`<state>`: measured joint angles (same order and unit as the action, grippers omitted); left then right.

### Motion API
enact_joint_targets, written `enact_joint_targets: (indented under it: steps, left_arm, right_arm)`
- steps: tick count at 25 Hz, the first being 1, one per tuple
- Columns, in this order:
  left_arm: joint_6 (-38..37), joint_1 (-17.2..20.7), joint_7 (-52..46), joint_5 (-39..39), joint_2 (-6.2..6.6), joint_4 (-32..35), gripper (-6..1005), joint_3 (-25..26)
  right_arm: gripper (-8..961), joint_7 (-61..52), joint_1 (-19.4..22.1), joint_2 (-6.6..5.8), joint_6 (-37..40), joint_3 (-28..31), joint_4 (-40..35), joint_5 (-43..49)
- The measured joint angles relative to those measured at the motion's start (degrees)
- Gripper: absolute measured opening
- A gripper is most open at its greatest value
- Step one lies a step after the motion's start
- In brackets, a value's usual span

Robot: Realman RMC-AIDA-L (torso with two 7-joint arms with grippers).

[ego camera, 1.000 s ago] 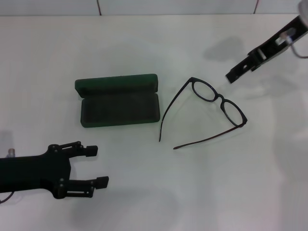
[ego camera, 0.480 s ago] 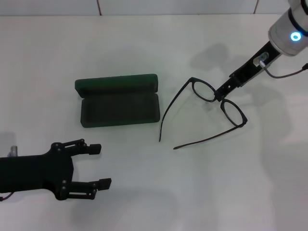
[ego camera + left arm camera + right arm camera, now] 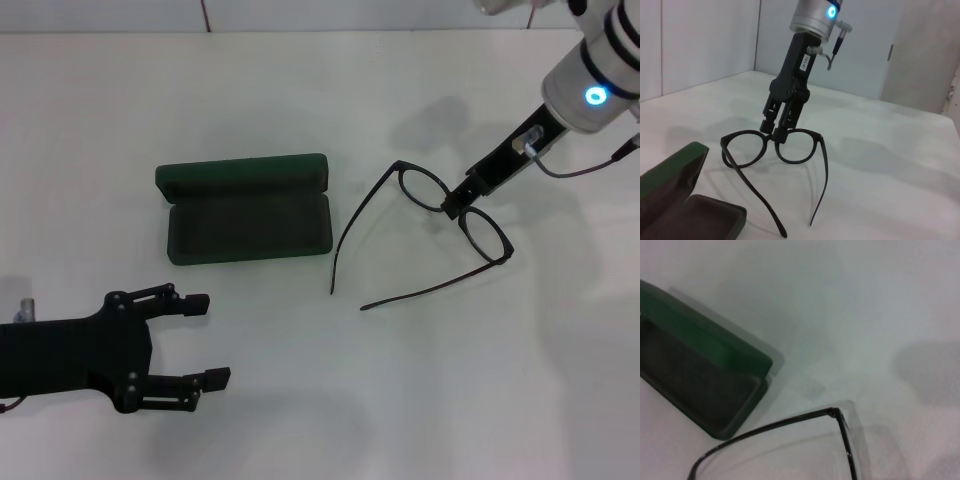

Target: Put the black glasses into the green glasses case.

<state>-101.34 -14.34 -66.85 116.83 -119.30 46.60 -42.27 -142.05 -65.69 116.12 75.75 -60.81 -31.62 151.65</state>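
Observation:
My right gripper should close on the black glasses [image 3: 425, 188] now. Both gripper fingers reach down around the bridge of the glasses, level with the lens rims, so they would hold the glasses.
The black glasses [image 3: 425, 188] lie unfolded on the white table, temple arms pointing toward me. My right gripper [image 3: 455, 205] reaches down at a slant from the far right, and its tip is at the bridge between the two lenses. The left wrist view shows it [image 3: 775, 129] standing right over the bridge of the glasses [image 3: 796, 146]. To the left of the glasses, the green glasses case [image 3: 245, 215] lies open with its dark lining up. My left gripper [image 3: 208, 340] hovers open near the front left, short of the case, holding nothing.
The right wrist view shows the open case [image 3: 695, 380] and one corner of the glasses frame [image 3: 836, 414] close below it. The white table [image 3: 330, 400] ends at a wall along the far side.
My right gripper swung in from the far right down to the glasses' bridge and settled slightly lower there. The glasses, the case and my left gripper have hardly moved.

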Motion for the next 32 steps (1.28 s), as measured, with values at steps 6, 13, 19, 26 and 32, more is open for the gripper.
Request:
enact_joint_targets:
  steps: [6, 13, 19, 26, 32]
  left_arm:
    - [0.01, -0.15, 0.03, 0.11, -0.05, -0.02, 892, -0.01]
    - [0.02, -0.29, -0.08, -0.14, 0.13, -0.02, 892, 0.03]
    - [0.06, -0.2, -1.0, 0.16, -0.06, -0.12, 893, 0.08]
    - [-0.47, -0.38, -6.93, 0.16, -0.02, -1.56, 893, -0.09]
    - [-1.27, -1.17, -7.78, -0.1, -0.11, -6.06, 892, -0.43]
  right_arm:
    - [571, -0.02, -0.07, 0.08, -1.93, -3.16, 1.06, -1.22]
    - [282, -0.06, -0.17, 0.07, -2.03, -3.17, 0.89, -1.23]
    - [73, -0.07, -0.19, -0.08, -1.67, -2.81, 0.6, -1.22]
    - [31, -0.07, 3.45, -0.52, 0.13, -2.2, -5.03, -2.26]
    - [25, 0.7, 11.2, -1.29, 1.71, 3.37, -16.19, -7.05]
